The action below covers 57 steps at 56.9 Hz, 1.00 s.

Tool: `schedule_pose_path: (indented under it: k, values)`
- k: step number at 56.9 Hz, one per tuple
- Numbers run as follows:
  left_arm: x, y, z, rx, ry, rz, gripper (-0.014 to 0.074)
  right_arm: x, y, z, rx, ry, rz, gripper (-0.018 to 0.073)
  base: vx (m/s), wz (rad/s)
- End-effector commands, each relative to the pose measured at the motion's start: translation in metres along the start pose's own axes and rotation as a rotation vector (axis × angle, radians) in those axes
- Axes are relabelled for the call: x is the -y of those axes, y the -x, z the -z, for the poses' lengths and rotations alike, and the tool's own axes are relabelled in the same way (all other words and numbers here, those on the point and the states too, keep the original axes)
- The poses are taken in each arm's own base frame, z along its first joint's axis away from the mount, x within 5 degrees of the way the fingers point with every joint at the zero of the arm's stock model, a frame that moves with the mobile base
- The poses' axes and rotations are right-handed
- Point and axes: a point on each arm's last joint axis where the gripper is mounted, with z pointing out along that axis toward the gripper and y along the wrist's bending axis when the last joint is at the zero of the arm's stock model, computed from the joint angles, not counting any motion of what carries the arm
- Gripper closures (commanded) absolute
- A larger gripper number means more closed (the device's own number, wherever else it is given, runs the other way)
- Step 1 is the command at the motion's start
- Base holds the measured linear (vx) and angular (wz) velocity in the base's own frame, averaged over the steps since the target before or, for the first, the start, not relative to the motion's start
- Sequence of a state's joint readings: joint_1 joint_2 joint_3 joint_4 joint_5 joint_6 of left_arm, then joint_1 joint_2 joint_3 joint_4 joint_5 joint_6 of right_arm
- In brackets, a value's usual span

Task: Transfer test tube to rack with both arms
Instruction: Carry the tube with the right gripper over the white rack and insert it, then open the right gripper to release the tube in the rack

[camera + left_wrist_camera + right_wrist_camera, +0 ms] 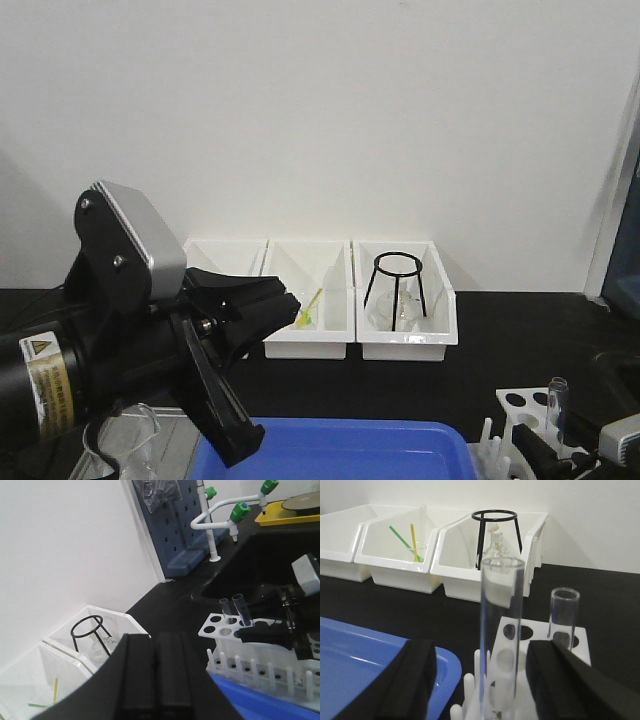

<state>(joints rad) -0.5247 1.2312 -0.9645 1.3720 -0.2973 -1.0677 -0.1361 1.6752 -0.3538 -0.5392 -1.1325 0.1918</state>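
I should back my right gripper away from the nearer test tube [501,610] next. The tube already stands in the white rack, and the gripper's fingers are open.
The white rack [580,647] stands on the black bench by the blue tray, and it also shows low on the right in the front view [520,408]. Two clear test tubes stand upright in it. The nearer test tube [501,630] rises between the fingers of my right gripper [481,656]. That gripper is open, with a gap on each side of the glass. The second tube [563,614] stands behind the right finger. Both tubes [242,609] also show in the left wrist view. My left gripper [155,647] hangs high at the left with its fingers shut on nothing [282,300].
Three white bins [310,345] line the back wall, and the right one holds a black wire stand [400,285]. A blue tray [340,450] lies at the front. A glass beaker [130,435] sits under the left arm. A sink [260,565] and taps lie behind the rack.
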Motion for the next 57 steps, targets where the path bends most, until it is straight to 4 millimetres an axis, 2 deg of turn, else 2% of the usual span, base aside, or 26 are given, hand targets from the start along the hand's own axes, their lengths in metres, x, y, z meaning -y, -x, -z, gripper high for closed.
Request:
schedule_pose_path:
  k: [1, 12, 19, 22, 25, 31, 33, 40, 44, 57]
  values:
    - [-0.002, 0.018, 0.009, 0.07, 0.006, 0.027, 0.0605, -0.002, 0.038, 0.007, 0.238, 0.009, 0.038, 0.0028, 0.0, 0.0]
    - [-0.003, 0.017, 0.008, 0.059, 0.018, 0.167, 0.0605, -0.011, 0.08, 0.031, 0.367, 0.001, 0.107, 0.0043, 0.0, 0.0]
    - [-0.006, 0.013, 0.008, 0.019, 0.058, 0.197, 0.0605, -0.022, 0.107, 0.054, 0.413, 0.02, 0.051, 0.0117, 0.0, 0.0]
    - [-0.007, 0.012, 0.009, 0.004, 0.068, 0.202, 0.0605, -0.029, 0.116, 0.065, 0.404, 0.033, 0.056, 0.0187, 0.0, 0.0]
    - [-0.007, 0.011, 0.009, -0.007, 0.063, 0.228, 0.0605, -0.036, 0.122, 0.078, 0.367, 0.024, 0.093, 0.0295, 0.0, 0.0]
    - [0.0, 0.008, 0.008, -0.041, -0.008, 0.238, 0.0603, -0.045, 0.123, 0.099, 0.242, -0.014, 0.151, 0.0524, 0.0, 0.0]
    - [0.004, 0.007, 0.009, -0.061, -0.042, 0.238, 0.0603, -0.048, 0.123, 0.106, 0.216, -0.022, 0.156, 0.0575, 0.0, 0.0]
    - [0.01, 0.0, 0.009, -0.091, -0.096, 0.293, 0.06, -0.062, 0.126, 0.131, 0.179, -0.017, 0.169, 0.0573, 0.0, 0.0]
    - [0.01, -0.003, 0.009, -0.1, -0.09, 0.295, 0.0601, -0.068, 0.125, 0.138, 0.16, 0.003, 0.213, 0.0571, 0.0, 0.0]
    - [0.01, -0.005, 0.009, -0.103, -0.083, 0.296, 0.0601, -0.071, 0.119, 0.141, 0.096, 0.026, 0.316, 0.057, 0.0, 0.0]
